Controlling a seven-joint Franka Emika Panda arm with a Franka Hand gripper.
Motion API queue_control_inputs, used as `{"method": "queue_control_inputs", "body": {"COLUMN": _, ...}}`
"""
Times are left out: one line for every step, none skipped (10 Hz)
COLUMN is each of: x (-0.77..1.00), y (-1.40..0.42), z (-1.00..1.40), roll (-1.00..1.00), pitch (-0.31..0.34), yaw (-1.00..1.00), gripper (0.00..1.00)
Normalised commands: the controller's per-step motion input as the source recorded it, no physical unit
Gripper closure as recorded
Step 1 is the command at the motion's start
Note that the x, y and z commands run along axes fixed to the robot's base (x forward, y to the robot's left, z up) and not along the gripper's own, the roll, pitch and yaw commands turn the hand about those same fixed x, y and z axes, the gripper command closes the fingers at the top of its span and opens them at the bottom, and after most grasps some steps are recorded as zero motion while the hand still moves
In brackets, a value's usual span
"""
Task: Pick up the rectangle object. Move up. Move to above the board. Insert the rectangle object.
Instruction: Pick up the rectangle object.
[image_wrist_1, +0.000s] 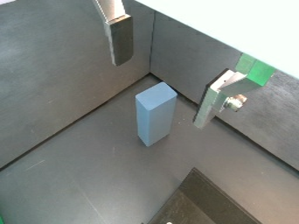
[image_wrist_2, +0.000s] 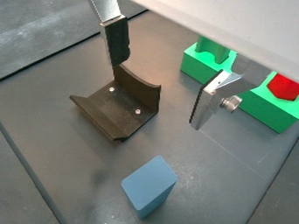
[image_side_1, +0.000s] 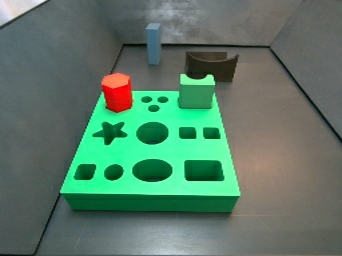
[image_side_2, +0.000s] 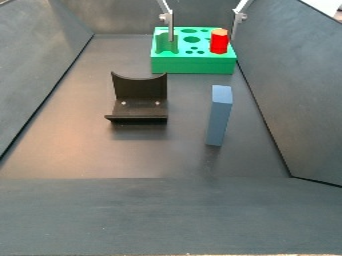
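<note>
I will insert the light-blue block into the green board, so my gripper will next grab the block by its upper end (image_side_1: 154, 28) (image_wrist_1: 156, 94).
The rectangle object (image_wrist_1: 156, 118) is a tall light-blue block standing upright on the grey floor, alone, near a back corner of the walled bin; it shows in both side views (image_side_1: 154, 43) (image_side_2: 219, 115) and in both wrist views (image_wrist_2: 149, 185). The gripper (image_wrist_1: 160, 94) is open and empty, well above the floor, its jaws wide apart; it also shows in a wrist view (image_wrist_2: 158, 94). In a side view only its fingertips (image_side_2: 166, 14) show at the top edge. The board (image_side_1: 154, 195) is a bright-green slab with cut-out holes, lying flat, apart from the block.
A red hexagonal prism (image_side_1: 116, 92) and a light-green block (image_side_1: 198, 92) stand on the board's far end. The dark fixture (image_side_2: 136, 98) stands on the floor apart from the board and the blue block. Grey walls (image_side_2: 54, 60) enclose the floor.
</note>
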Motion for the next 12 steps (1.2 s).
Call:
{"method": "queue_control_inputs", "body": {"x": -0.05, "y": 0.09, "z": -0.09, "roll": 0.00, "pitch": 0.000, "yaw": -0.09, "gripper": 0.00}}
{"method": "queue_control_inputs", "body": {"x": -0.10, "y": 0.25, "z": -0.24, "roll": -0.03, "pitch": 0.000, "yaw": -0.10, "gripper": 0.00}}
{"method": "queue_control_inputs", "body": {"x": -0.11, "y": 0.29, "z": -0.33, "roll": -0.03, "pitch": 0.000, "yaw": -0.07, "gripper": 0.00}}
{"method": "queue_control_inputs", "body": {"x": -0.13, "y": 0.29, "z": -0.42, "roll": 0.00, "pitch": 0.000, "yaw": -0.08, "gripper": 0.00}}
{"method": "queue_control_inputs", "body": {"x": -0.10, "y": 0.21, "z": -0.42, "roll": -0.02, "pitch": 0.000, "yaw": -0.16, "gripper": 0.00}}
{"method": "queue_control_inputs", "body": {"x": -0.11, "y": 0.19, "z": -0.43, "roll": -0.02, "pitch": 0.000, "yaw": -0.17, "gripper": 0.00}}
{"method": "queue_control_inputs", "body": {"x": -0.09, "y": 0.18, "z": -0.44, "roll": -0.01, "pitch": 0.000, "yaw": -0.16, "gripper": 0.00}}
{"method": "queue_control_inputs", "body": {"x": -0.06, "y": 0.20, "z": -0.45, "roll": -0.01, "pitch": 0.000, "yaw": -0.17, "gripper": 0.00}}
{"method": "queue_control_inputs", "body": {"x": -0.03, "y": 0.20, "z": -0.45, "roll": -0.01, "pitch": 0.000, "yaw": -0.16, "gripper": 0.00}}
{"method": "queue_control_inputs", "body": {"x": -0.05, "y": 0.20, "z": -0.49, "roll": 0.00, "pitch": 0.000, "yaw": -0.17, "gripper": 0.00}}
{"method": "queue_control_inputs", "body": {"x": -0.07, "y": 0.21, "z": -0.51, "roll": 0.00, "pitch": 0.000, "yaw": -0.16, "gripper": 0.00}}
{"method": "queue_control_inputs", "body": {"x": -0.07, "y": 0.19, "z": -0.55, "roll": 0.00, "pitch": 0.000, "yaw": -0.16, "gripper": 0.00}}
